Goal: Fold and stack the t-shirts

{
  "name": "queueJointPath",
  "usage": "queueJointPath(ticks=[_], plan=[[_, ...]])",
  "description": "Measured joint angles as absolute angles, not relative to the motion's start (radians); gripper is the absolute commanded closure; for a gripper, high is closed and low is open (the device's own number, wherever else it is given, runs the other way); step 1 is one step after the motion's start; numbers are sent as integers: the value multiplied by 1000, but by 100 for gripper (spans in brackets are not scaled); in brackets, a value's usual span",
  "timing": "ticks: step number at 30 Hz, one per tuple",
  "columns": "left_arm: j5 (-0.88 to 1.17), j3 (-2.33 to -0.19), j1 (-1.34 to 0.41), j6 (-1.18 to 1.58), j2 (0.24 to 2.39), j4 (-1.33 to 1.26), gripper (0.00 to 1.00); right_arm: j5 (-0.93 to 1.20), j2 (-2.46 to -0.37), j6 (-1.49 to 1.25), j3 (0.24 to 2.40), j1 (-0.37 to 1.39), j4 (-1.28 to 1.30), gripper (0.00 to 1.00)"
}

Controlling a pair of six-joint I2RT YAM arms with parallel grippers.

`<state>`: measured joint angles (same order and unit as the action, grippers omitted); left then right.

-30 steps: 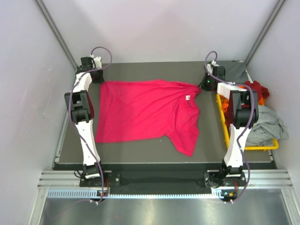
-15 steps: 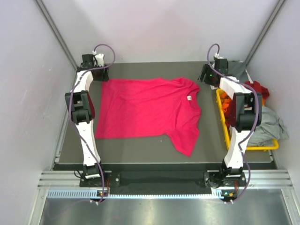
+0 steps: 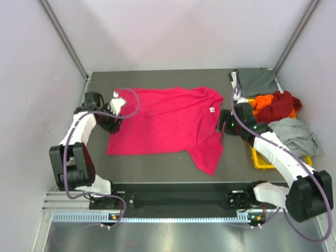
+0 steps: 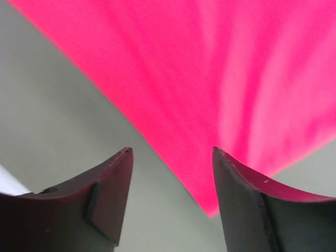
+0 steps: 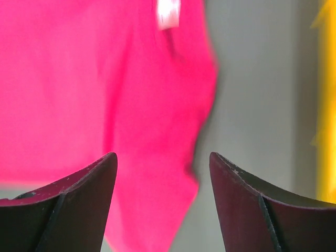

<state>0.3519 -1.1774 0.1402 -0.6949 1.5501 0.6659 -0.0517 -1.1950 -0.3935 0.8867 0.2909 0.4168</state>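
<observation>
I should next grab the magenta-pink t-shirt's shoulder edge by the near sleeve with my right gripper, to fold that side over the t-shirt's body.
A magenta-pink t-shirt (image 3: 168, 123) lies spread flat in the middle of the table, its white neck label (image 3: 210, 109) showing. My left gripper (image 3: 111, 122) hovers open over the shirt's left edge; in the left wrist view the pink cloth (image 4: 210, 79) runs below the gripper (image 4: 172, 152), nothing between the fingers. My right gripper (image 3: 221, 125) hovers open at the shirt's right edge by the sleeve; the right wrist view shows pink cloth (image 5: 105, 79) and the label (image 5: 168, 13) beneath the gripper (image 5: 163, 155). A dark grey t-shirt (image 3: 257, 81) lies at the back right.
A yellow bin (image 3: 260, 157) at the right table edge holds orange (image 3: 262, 100), dark red (image 3: 282, 105) and light grey (image 3: 296, 136) shirts, spilling over its rim. Grey walls close in the left, far and right sides. Bare grey tabletop (image 4: 52, 105) shows left of the shirt.
Both grippers opened and let go of the pink shirt's far corners. Both arms then drew back from the far edge toward me, and the shirt settled flat.
</observation>
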Motion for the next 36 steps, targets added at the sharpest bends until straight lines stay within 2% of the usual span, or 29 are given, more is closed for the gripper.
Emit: queueJointPath(ticks=[1, 5, 11, 17, 19, 20, 22, 23, 24, 25, 27, 29, 36], plan=[[352, -1122, 140, -738, 1515, 689, 19, -54, -1170, -413, 846, 315, 431, 30], [334, -901, 123, -889, 1390, 765, 16, -57, -1048, -516, 666, 423, 527, 36], [277, -694, 44, -1005, 1188, 774, 17, -56, -912, -675, 488, 532, 556, 42], [210, -648, 38, -1016, 1253, 615, 20, -44, -932, -771, 402, 590, 502, 50], [198, -648, 36, -1016, 1295, 578, 21, -36, -933, -788, 387, 594, 463, 58], [196, -648, 33, -1012, 1299, 554, 22, -30, -939, -798, 381, 595, 439, 67], [192, -649, 25, -1007, 1309, 517, 27, -2, -965, -813, 366, 595, 376, 79], [193, -651, 20, -1001, 1316, 497, 32, 15, -984, -823, 360, 595, 339, 91], [193, -651, 15, -995, 1322, 480, 40, 25, -1000, -829, 357, 595, 313, 97], [193, -652, 11, -989, 1329, 464, 59, 28, -1011, -834, 354, 596, 297, 100], [189, -652, 9, -977, 1353, 428, 74, 25, -1014, -838, 353, 595, 292, 100], [189, -654, 4, -968, 1367, 408, 99, 23, -999, -838, 353, 591, 299, 100], [151, -659, 3, -931, 1372, 406, 100, 20, -881, -793, 363, 542, 331, 100]])
